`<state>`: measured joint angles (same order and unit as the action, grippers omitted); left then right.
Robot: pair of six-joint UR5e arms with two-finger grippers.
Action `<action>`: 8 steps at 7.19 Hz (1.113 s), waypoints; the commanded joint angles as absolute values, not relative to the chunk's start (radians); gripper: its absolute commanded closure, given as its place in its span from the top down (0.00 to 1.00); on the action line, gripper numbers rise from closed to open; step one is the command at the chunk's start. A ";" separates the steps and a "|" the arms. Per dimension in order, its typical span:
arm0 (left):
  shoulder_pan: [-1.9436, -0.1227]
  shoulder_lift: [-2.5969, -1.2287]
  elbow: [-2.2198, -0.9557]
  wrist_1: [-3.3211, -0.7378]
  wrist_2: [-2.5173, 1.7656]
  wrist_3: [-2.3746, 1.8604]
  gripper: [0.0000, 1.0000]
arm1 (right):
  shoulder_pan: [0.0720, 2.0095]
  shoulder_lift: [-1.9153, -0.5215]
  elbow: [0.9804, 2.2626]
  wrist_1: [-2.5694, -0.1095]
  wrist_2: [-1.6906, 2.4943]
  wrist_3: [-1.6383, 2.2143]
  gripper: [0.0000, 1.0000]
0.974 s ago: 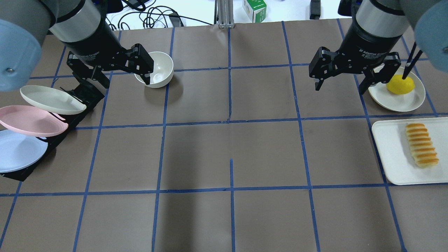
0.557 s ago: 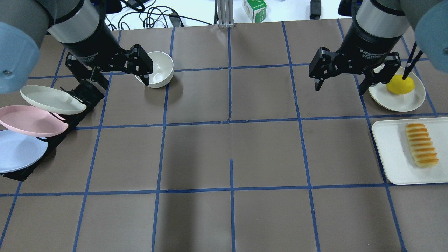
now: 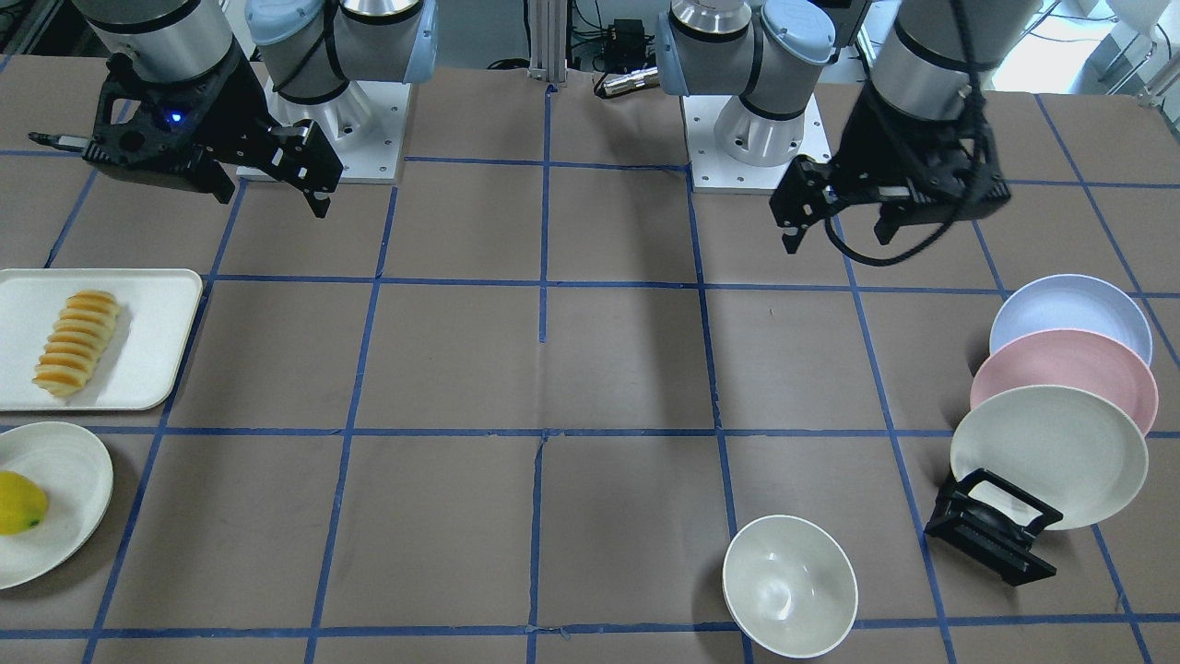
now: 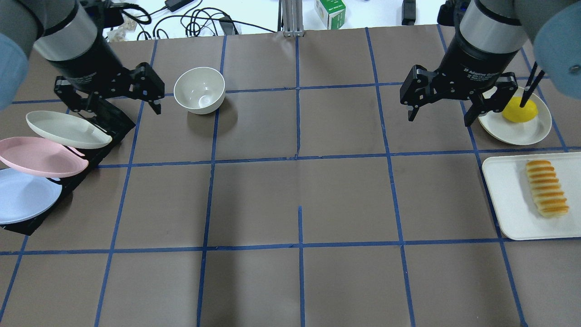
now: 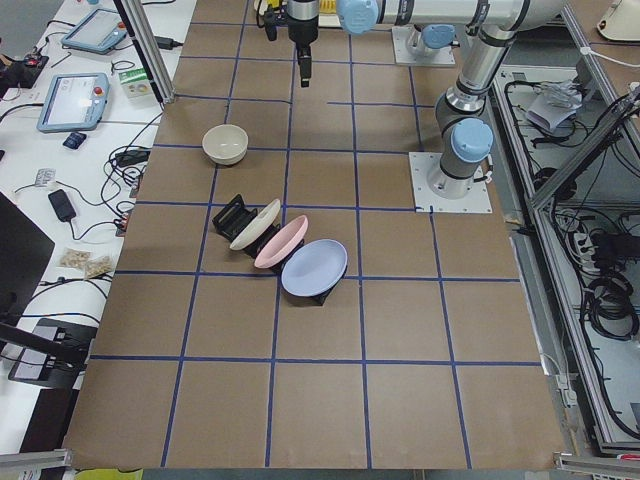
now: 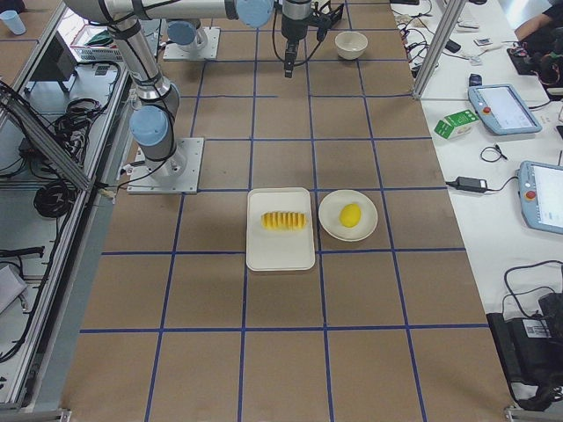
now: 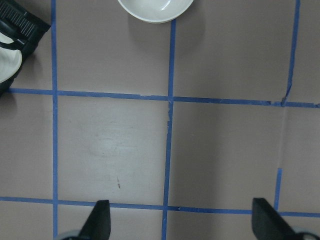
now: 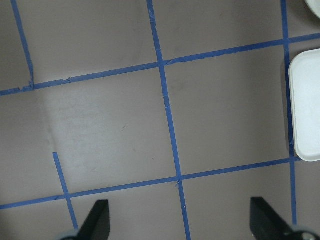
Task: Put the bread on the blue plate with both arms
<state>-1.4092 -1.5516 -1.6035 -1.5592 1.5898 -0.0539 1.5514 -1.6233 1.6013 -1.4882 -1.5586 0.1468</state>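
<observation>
The bread runs long and narrow to its tapered end [image 3: 55, 386], so I next need to grab it across its middle [image 3: 76, 343] with my right gripper to keep it level.
The bread [image 4: 547, 187] lies crosswise on a white tray [image 4: 504, 200] at the table's right edge; it also shows in the front view [image 3: 76, 342] and the right side view [image 6: 283, 220]. The blue plate [image 4: 22, 195] leans in a black rack [image 4: 106, 120] at the left edge, nearest the robot, and shows in the front view [image 3: 1069, 314]. My left gripper [image 4: 115, 108] hangs open and empty above the rack's far end, left of a white bowl [image 4: 199, 90]. My right gripper [image 4: 438, 121] hangs open and empty, above the table, left of the lemon plate.
A pink plate [image 4: 41, 156] and a cream plate [image 4: 66, 129] lean in the same rack beyond the blue one. A yellow lemon [image 4: 519, 110] sits on a cream plate [image 4: 522, 129] just beyond the tray. Cables and a green box [image 4: 330, 12] lie past the far edge.
My left gripper has moved left, off the white bowl and toward the plate rack. The right gripper has barely moved. Bread and plates are as before.
</observation>
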 commanded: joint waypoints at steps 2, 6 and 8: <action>-0.981 -1.580 -1.635 -1.539 1.652 0.208 1.00 | 1.507 -1.614 1.605 -1.497 -1.626 0.138 1.00; -0.683 -1.754 -1.647 -1.237 1.754 0.443 1.00 | 1.214 -1.609 1.776 -1.674 -1.638 -0.174 1.00; -0.643 -1.836 -1.664 -1.177 1.786 0.446 1.00 | 1.082 -1.605 1.880 -1.802 -1.655 -0.320 1.00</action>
<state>-0.6731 -1.7915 -1.6535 -1.2073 1.7700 0.4417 1.1588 -1.6087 1.8195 -1.7287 -1.6505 -0.2293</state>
